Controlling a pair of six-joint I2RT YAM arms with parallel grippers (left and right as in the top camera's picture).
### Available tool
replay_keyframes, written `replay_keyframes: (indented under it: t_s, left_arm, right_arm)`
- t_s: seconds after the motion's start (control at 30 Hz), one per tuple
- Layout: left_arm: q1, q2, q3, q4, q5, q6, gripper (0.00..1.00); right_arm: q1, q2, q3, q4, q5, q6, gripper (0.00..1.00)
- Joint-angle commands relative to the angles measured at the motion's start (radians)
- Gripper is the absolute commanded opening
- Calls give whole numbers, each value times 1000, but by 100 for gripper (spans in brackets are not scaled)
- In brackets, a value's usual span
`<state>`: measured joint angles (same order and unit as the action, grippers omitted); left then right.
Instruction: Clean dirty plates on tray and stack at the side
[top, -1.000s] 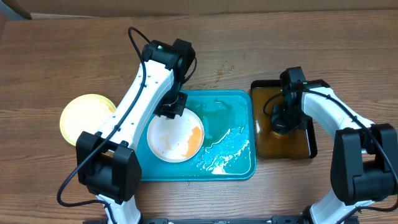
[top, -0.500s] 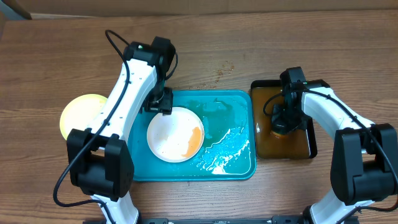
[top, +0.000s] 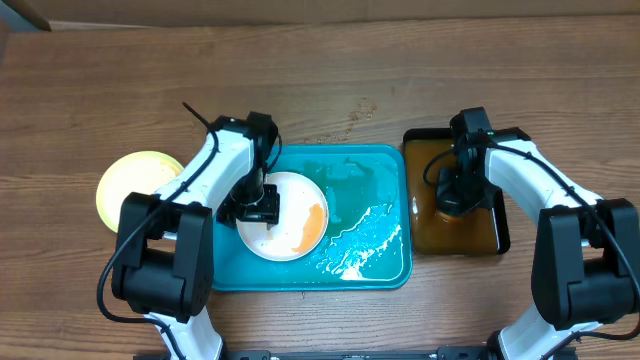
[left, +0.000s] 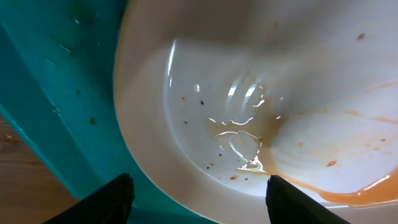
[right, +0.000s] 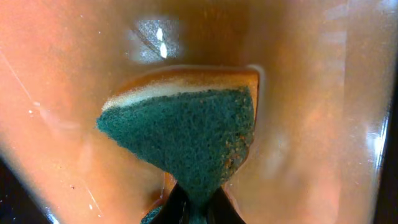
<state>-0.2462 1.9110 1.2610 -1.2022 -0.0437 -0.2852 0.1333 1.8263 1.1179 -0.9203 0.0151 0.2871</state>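
Observation:
The left gripper isn't ready to close: its fingers are above the dirty plate's rim between them and would miss it now, so it needs to go lower first, then close on the dirty plate's rim.
A white dirty plate with orange-brown liquid and dark specks lies in the left part of the teal tray; it fills the left wrist view. My left gripper is open, its fingers straddling the plate's left rim over the tray. A pale yellow-green plate lies on the table left of the tray. My right gripper is shut on a green and yellow sponge, held in the brown liquid of the black tray.
Water and foam pool in the right half of the teal tray. Small crumbs lie on the wooden table behind it. The black tray stands just to the right of the teal tray.
My left arm has swung from the tray's back left corner down to the white plate's left rim. The right arm and sponge have not moved.

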Motion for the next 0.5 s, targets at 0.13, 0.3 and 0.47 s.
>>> replay_keyframes:
  t_s: [0.13,0.3,0.47]
  left_arm:
    - [6,-26,-88,79,50,-72,61]
    - [4,-26,-148,142,87,-98,36]
    - [6,-26,-153,158,87,-111,4]
  right_arm:
    - [3,9,-6,-6,5,-7,5]
    - [3,9,-6,-10,5,-8,5]
    - [3,9,-6,-10,5,-7,5]
